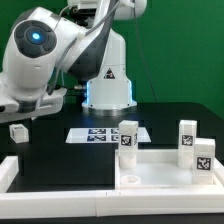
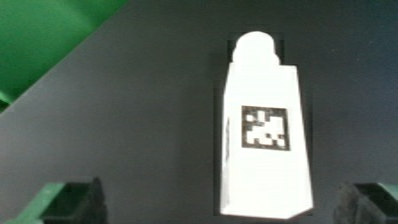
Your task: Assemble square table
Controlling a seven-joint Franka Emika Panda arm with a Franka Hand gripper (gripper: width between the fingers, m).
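Note:
My fingers would miss the tagged leg below, so I should first move about 4 cm across, over the leg, and lower about 3 cm, then close on it.
A white table leg [image 2: 263, 110] with a black-and-white tag lies flat on the black table. It sits below my open gripper, between the two dark fingertips [image 2: 71, 200] in the wrist view, untouched. In the exterior view the gripper [image 1: 30, 108] hangs at the left, just above this small leg [image 1: 17, 131]. The white square slab [image 1: 162, 166] lies at the front right. Three tagged legs stand upright on or beside it: one at its back left [image 1: 127, 137], one at the back right [image 1: 186, 137] and one at the far right [image 1: 204, 157].
The marker board [image 1: 100, 135] lies flat in front of the robot base. A long white border bar [image 1: 55, 172] runs along the front left. A green wall stands behind, and green shows at one edge of the wrist view [image 2: 45, 50].

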